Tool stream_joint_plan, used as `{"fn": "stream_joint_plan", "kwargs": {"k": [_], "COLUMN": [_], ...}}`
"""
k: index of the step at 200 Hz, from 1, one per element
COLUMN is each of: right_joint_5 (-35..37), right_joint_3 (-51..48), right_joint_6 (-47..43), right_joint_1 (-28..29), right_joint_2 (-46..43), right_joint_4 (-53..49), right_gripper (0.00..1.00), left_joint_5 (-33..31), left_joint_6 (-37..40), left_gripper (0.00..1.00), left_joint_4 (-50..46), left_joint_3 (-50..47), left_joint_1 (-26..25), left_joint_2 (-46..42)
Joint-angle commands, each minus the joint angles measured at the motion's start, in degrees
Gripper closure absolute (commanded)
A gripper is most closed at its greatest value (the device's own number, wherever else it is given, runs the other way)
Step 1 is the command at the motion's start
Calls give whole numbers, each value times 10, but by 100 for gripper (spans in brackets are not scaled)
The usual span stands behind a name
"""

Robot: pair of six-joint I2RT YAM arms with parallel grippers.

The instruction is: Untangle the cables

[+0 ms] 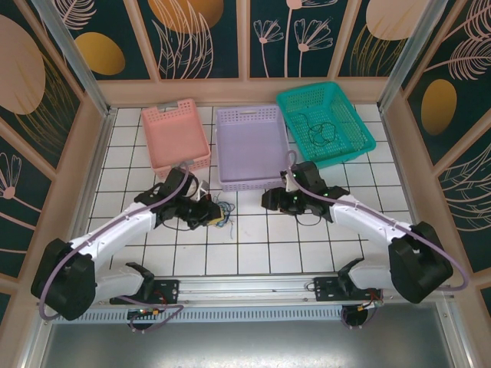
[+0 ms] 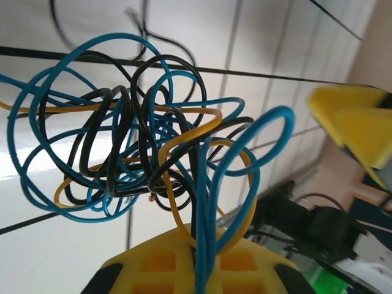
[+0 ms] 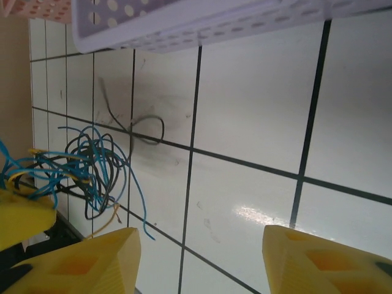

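Next, my right gripper grabs the clump's black wires, opposite the left gripper's hold, to untangle the blue wires.
The cables (image 2: 135, 147) are a knotted clump of thin blue, black and yellow wires. My left gripper (image 2: 205, 260) is shut on strands at the clump's lower end, and the rest hangs out over the white tiles. From above, the clump (image 1: 222, 213) sits at the tip of the left gripper (image 1: 209, 212). My right gripper (image 1: 268, 201) stands a short way to its right, open, with nothing between its fingers (image 3: 79, 263). In the right wrist view the clump (image 3: 86, 168) lies off to the left, and a loose grey wire (image 3: 142, 125) rests on the tiles beyond it.
Three baskets line the back: pink (image 1: 176, 136), purple (image 1: 252, 146) and green (image 1: 322, 123), the green one holding dark wires. The purple basket's rim (image 3: 184, 18) is close above the right gripper. Walls enclose the tiled floor (image 1: 253, 245).
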Motion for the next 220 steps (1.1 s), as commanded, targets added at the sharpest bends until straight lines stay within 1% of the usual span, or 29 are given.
{"fn": "stream_joint_plan", "kwargs": {"k": [1,27,67,90,139,172,182,197,203,217,220], "right_joint_5": [-43,-61,-70,-58,-26,-19,-15,-2,2,30,38], "right_joint_3": [12,24,50,63,63,81,87,88,87,82,80], "right_joint_6": [18,1,-33,-49,-67,-71,-70,-61,-59,-54,-53], "right_joint_1": [14,37,93,116,129,133,135,137,137,137,137], "right_joint_2": [29,63,119,126,162,194,199,199,198,190,187], "right_joint_4": [32,64,97,106,114,135,139,148,147,131,121], "right_gripper": [43,44,52,55,58,60,63,74,80,98,100], "left_joint_5": [53,59,69,68,75,82,82,80,75,55,47], "left_joint_6": [-49,-37,-7,11,26,27,28,31,33,37,39], "left_gripper": [100,100,100,100,100,100,100,100,100,100,100], "left_joint_4": [133,149,141,126,113,108,105,96,92,73,66], "left_joint_3": [-48,-54,-57,-51,-36,-38,-39,-39,-39,-36,-34], "left_joint_1": [-12,-23,-24,-24,-24,-25,-25,-25,-25,-25,-25], "left_joint_2": [-6,2,17,27,33,30,29,26,24,20,20]}}
